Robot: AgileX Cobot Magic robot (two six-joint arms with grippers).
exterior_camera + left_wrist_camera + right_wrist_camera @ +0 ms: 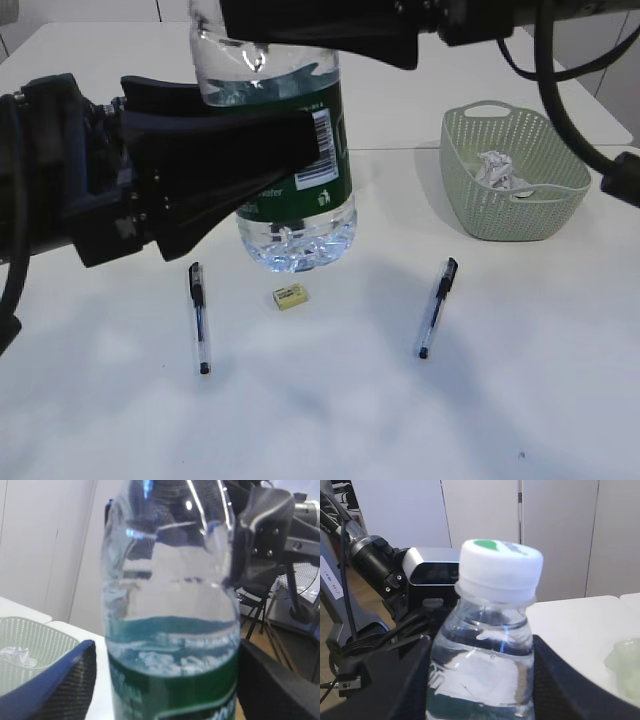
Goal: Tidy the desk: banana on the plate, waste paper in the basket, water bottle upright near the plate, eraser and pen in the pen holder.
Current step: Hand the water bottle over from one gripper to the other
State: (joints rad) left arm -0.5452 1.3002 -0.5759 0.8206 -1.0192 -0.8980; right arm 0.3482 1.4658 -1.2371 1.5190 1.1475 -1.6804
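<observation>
My right gripper is covering the part just below the cap of the water bottle. My left gripper should grab the bottle around its green label, where the sides are open.
A clear water bottle with a green label stands upright, and its base looks lifted off the white table. My right gripper is shut on its shoulder just below the white cap; both fingers press the sides. My left gripper has its fingers either side of the label, open, with a strip of table showing between one finger and the bottle. Two pens and a yellow eraser lie on the table. Crumpled waste paper lies in the green basket. Banana, plate and pen holder are out of view.
The basket stands at the right of the table and also shows in the left wrist view with the paper inside. Both arms fill the upper part of the exterior view. Bare table lies in front of the pens.
</observation>
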